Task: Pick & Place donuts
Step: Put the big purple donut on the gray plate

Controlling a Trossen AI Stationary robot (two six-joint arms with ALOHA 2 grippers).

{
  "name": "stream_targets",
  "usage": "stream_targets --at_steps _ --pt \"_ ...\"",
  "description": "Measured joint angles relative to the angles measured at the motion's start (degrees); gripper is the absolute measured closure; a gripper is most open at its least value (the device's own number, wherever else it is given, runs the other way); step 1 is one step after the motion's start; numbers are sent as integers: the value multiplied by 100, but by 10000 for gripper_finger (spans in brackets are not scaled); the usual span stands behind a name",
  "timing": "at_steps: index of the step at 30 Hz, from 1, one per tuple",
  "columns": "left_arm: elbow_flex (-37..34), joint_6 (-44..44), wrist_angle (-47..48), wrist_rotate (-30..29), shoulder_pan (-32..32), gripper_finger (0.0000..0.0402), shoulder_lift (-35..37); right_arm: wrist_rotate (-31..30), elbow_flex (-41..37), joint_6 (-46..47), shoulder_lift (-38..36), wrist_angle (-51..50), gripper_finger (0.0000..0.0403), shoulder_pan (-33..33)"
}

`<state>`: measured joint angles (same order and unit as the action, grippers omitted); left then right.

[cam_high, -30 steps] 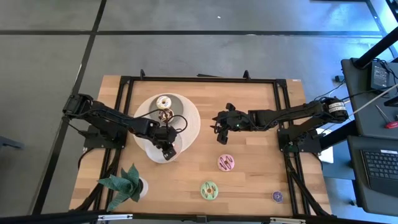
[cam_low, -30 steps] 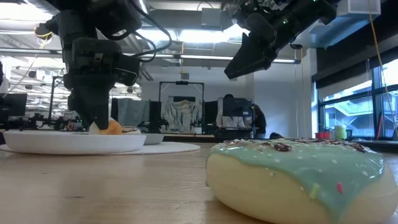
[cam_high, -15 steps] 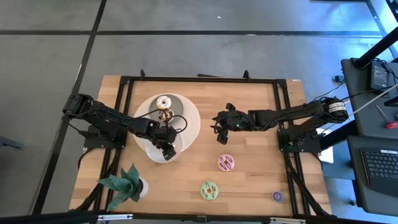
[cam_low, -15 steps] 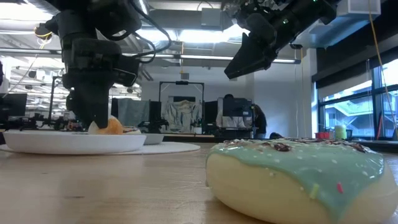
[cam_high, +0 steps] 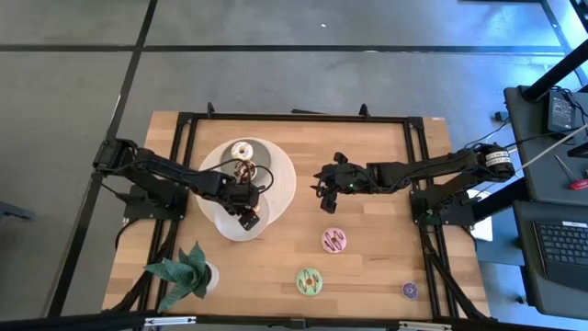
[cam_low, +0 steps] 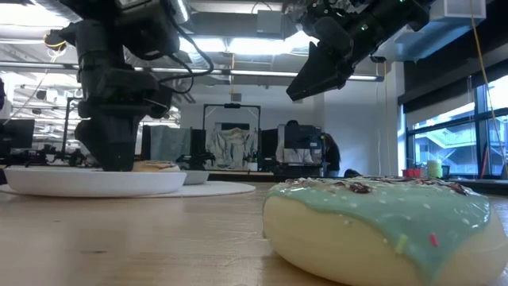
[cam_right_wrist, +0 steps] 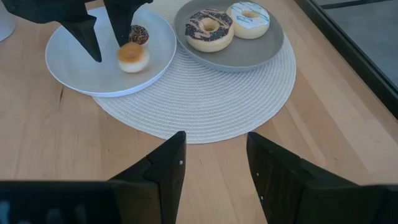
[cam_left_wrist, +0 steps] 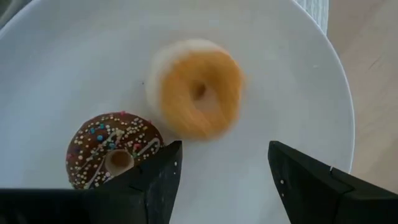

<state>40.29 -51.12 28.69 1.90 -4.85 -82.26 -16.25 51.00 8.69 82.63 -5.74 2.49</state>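
Observation:
My right gripper takes hold of the pink donut by its iced ring beside the hole next, to hand it to my left gripper for the gray plate.
My left gripper stands open, pointing down over the white plate at the table's left. An orange donut is still tipping down onto that plate just ahead of the fingertips, clear of both. A small chocolate sprinkled donut lies beside it. My right gripper hangs open above mid-table with nothing between its fingers. A pink donut, a green donut and a small purple donut rest on the bare wood near the front.
A grey plate on a round woven mat holds a chocolate-iced donut and a white one. A potted green plant stands at the front left. A black frame runs along the table's edges.
My left gripper has opened over the white plate and let go of the orange donut. The donut has come down from between the fingertips and is tipping onto the plate beside the chocolate one. The gripper has also rolled a little.

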Motion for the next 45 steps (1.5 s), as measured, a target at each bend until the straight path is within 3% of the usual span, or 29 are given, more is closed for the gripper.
stream_targets --at_steps 9,13,19,22,31,35,45 --pt "156 172 -13 -4 16 169 257 -1 0 -41 0 -9 231 0" --pt "323 662 -74 -312 14 170 592 10 0 11 0 -56 231 -1" --pt "350 1407 -729 -1512 3 169 887 1364 0 212 2 -1454 231 -1" --pt "350 1556 -1007 -1957 3 169 892 1803 0 799 2 -2101 231 61" --pt "350 1647 -1162 -2481 3 169 876 1760 -215 1077 160 -2204 231 944" --pt "350 1649 -1199 -2495 3 171 874 1473 -355 1514 278 -1879 231 1244" --pt "348 1663 -1207 -2490 3 170 872 1414 -369 1819 1053 -1238 233 1596"
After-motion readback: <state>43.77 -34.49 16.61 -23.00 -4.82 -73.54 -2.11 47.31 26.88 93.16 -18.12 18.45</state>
